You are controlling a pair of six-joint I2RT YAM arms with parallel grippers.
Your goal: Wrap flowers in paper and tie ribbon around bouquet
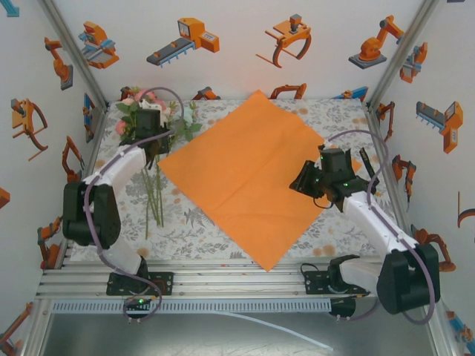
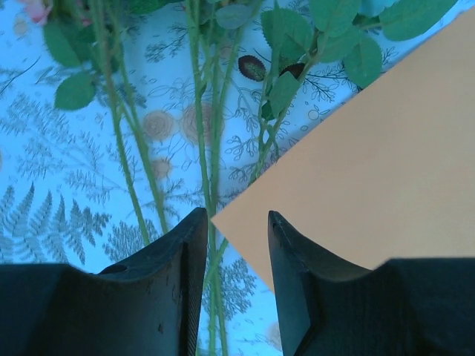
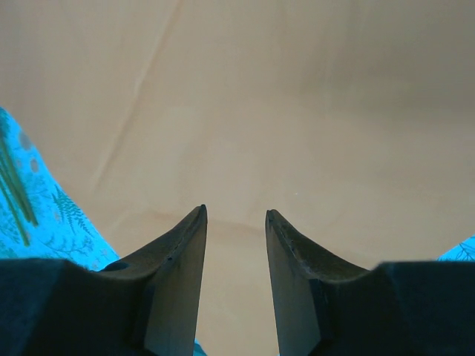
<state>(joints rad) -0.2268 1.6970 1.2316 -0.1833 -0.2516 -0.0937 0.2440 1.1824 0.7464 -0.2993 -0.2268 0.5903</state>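
Note:
The flower nearest the paper needs to be laid on the paper with its blossom at the far edge, so my left gripper needs to grab it by its green stem, just beneath the leaves.
The orange paper [image 1: 249,174] lies flat on the tablecloth, turned like a diamond. The flowers [image 1: 152,111] lie to its left, blossoms at the back and stems [image 1: 154,196] running toward me. My left gripper [image 1: 152,157] hovers open over the stems beside the paper's left corner. In the left wrist view, the left gripper [image 2: 237,219] has a green stem [image 2: 204,148] and the paper's corner [image 2: 245,222] between its jaws, not clamped. My right gripper [image 1: 303,182] is open above the paper's right part. The right wrist view shows the right gripper [image 3: 236,215] over bare paper [image 3: 245,111]. A narrow black strip [image 1: 369,169], perhaps the ribbon, lies right of the paper.
The printed tablecloth [image 1: 200,222] covers the table. White walls with robot stickers [image 1: 185,37] close in the left, back and right sides. An aluminium rail [image 1: 223,278] runs along the near edge by the arm bases.

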